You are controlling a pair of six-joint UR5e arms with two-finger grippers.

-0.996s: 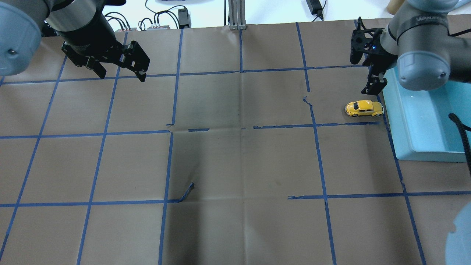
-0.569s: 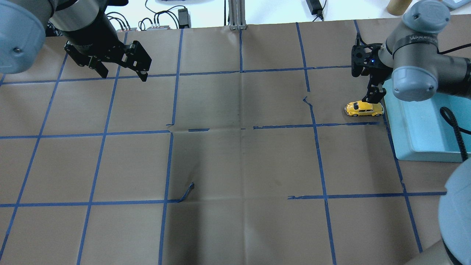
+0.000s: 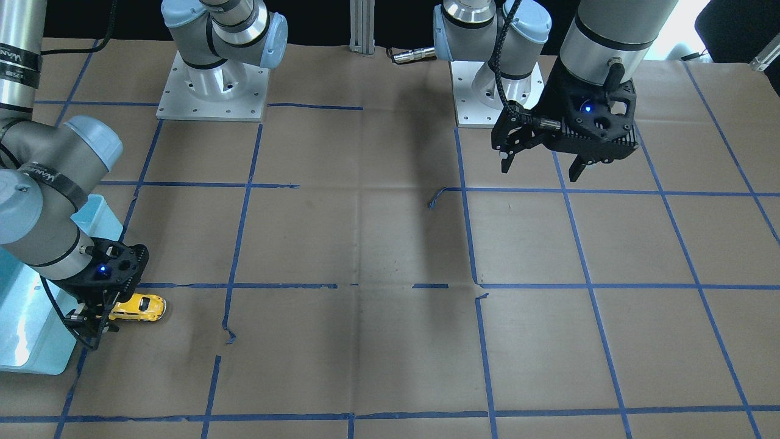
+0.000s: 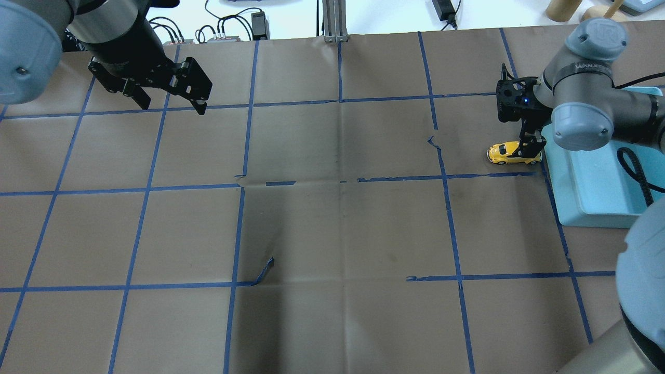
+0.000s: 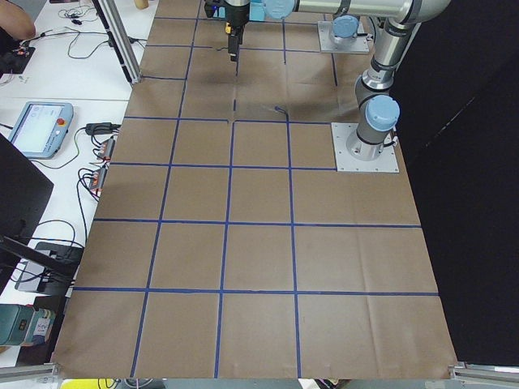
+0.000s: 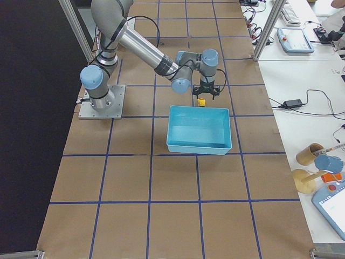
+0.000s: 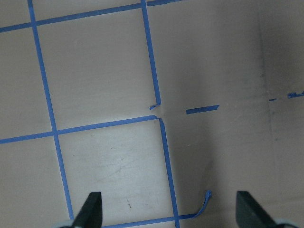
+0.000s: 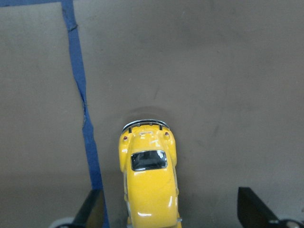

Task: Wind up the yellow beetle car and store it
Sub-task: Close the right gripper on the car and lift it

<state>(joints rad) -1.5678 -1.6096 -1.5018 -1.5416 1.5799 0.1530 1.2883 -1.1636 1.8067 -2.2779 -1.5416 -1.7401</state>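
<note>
My right gripper is to pick up the yellow beetle car by the sides of its cabin next, so that I can store it in the light blue box.
The yellow beetle car (image 4: 505, 152) stands on the brown paper next to the blue bin's left wall; it also shows in the front view (image 3: 141, 306) and the right side view (image 6: 201, 102). My right gripper (image 4: 528, 149) is open and low over the car. In the right wrist view the car (image 8: 149, 185) lies between the two spread fingertips (image 8: 92, 209), nearer the left one, with neither touching it. My left gripper (image 4: 170, 103) is open and empty, held high over the far left of the table (image 3: 540, 172).
A light blue bin (image 4: 597, 208) stands at the table's right side, also seen in the front view (image 3: 30, 347) and the right side view (image 6: 199, 148). Blue tape lines grid the brown paper, and some are torn (image 4: 264, 272). Cables lie past the far edge.
My right gripper has come down from above and behind the car to around it. The car has not moved. The left arm has barely shifted.
</note>
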